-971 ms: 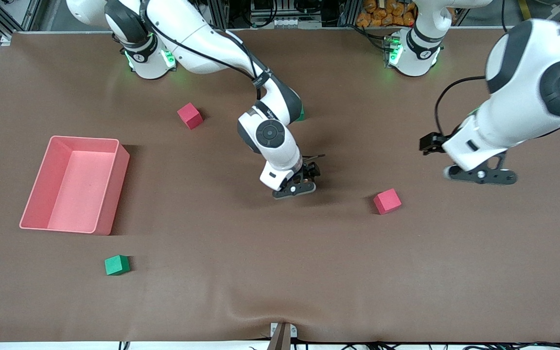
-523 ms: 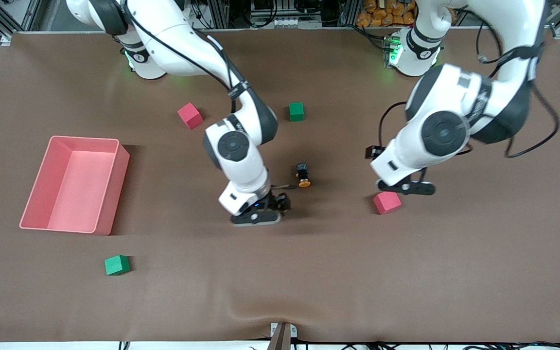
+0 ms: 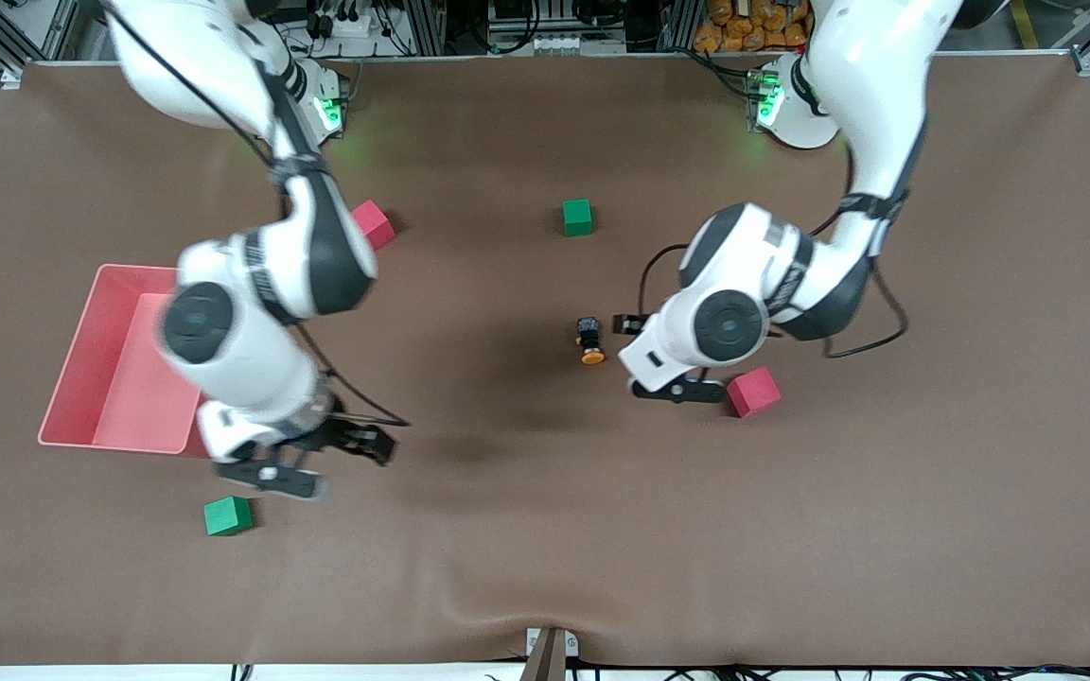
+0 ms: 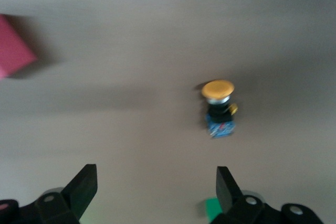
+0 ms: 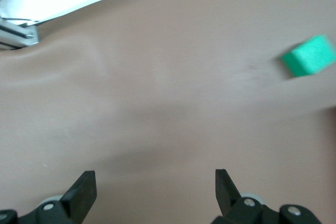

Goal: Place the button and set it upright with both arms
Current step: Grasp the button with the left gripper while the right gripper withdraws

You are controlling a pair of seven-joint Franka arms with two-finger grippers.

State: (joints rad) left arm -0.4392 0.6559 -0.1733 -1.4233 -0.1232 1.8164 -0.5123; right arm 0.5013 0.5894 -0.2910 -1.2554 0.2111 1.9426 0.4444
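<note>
I will next grab the button by its black body (image 3: 588,337) with my left gripper, to stand it upright with its orange cap (image 3: 593,357) free.
The button (image 3: 589,340) lies on its side on the brown table, its orange cap pointing toward the front camera and its black body away from it. In the left wrist view the button (image 4: 218,103) is ahead of the jaws, clear of them. My left gripper (image 3: 678,390) hangs open over the table between the button and a red cube (image 3: 753,392), with nothing between its fingertips (image 4: 156,178). My right gripper (image 3: 272,477) is open and empty (image 5: 155,180), high over the table by the pink bin's corner and off to one side of a green cube (image 3: 227,515).
A pink bin (image 3: 72,355) stands toward the right arm's end. A second red cube (image 3: 372,224) and a second green cube (image 3: 577,217) lie farther from the front camera. The near green cube (image 5: 308,55) and the table's front edge show in the right wrist view.
The right arm has swung away from the button toward the pink bin and green cube. The left arm has come in beside the button. The button stays lying on the table.
</note>
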